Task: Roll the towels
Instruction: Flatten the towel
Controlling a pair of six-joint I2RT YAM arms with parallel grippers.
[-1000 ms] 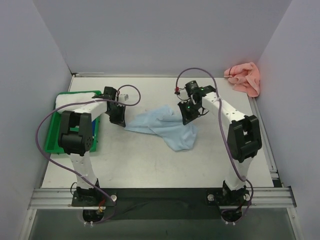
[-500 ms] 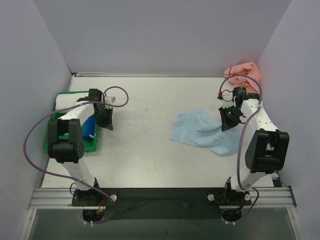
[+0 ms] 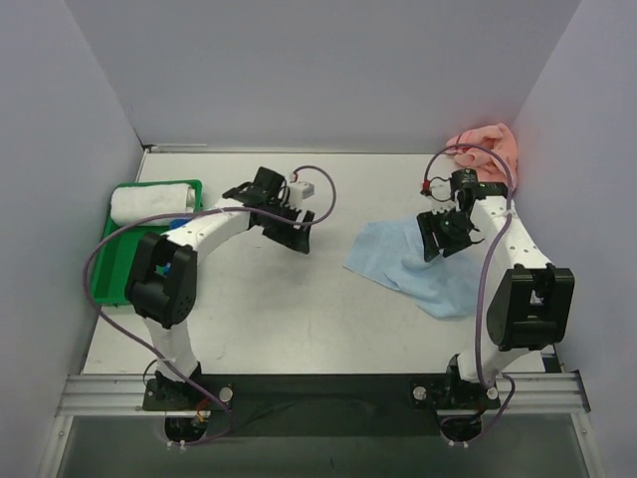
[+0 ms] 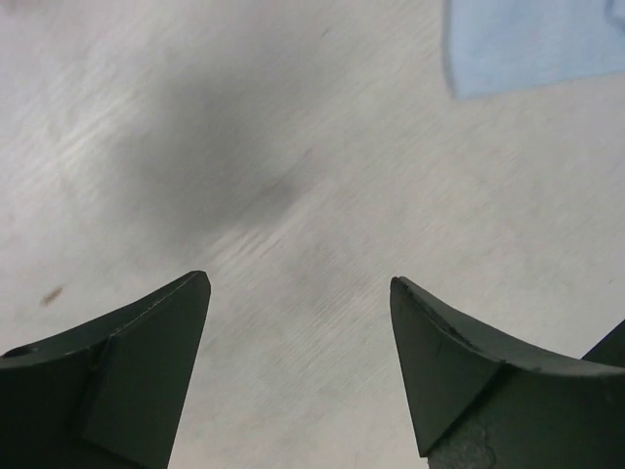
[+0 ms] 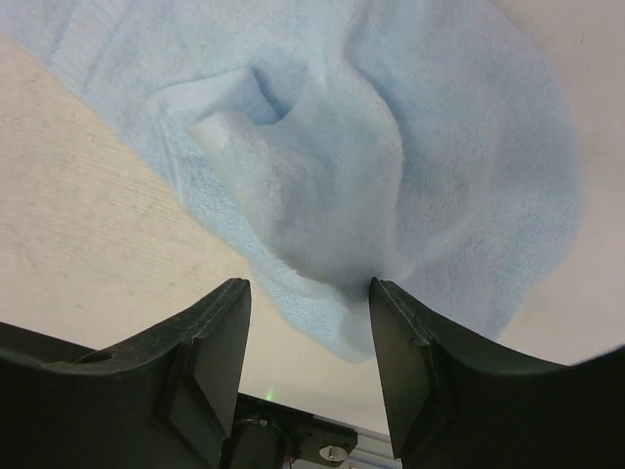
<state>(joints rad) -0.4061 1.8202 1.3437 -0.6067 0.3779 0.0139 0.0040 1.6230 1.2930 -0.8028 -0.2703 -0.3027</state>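
Note:
My left gripper grabs the left edge of the light blue towel next, opposite my right gripper's fold, to spread the towel for rolling.
The light blue towel lies crumpled and unrolled on the table right of centre. My right gripper hovers over its far edge with the jaws open. In the right wrist view a loose fold of the blue towel sits between the fingers of the right gripper, brushing the right one and unclamped. The salmon pink towel is bunched in the back right corner. My left gripper is open over bare table at mid-table. In its wrist view the left gripper is empty, and a corner of the blue towel shows ahead.
A green tray stands at the left edge with a white rolled cloth at its far end. Grey walls close in the left, back and right sides. The right wall runs close beside the right arm.
My right arm dragged the blue towel to the right, then opened and let it drop. My left arm swung from the tray to mid-table and opened.

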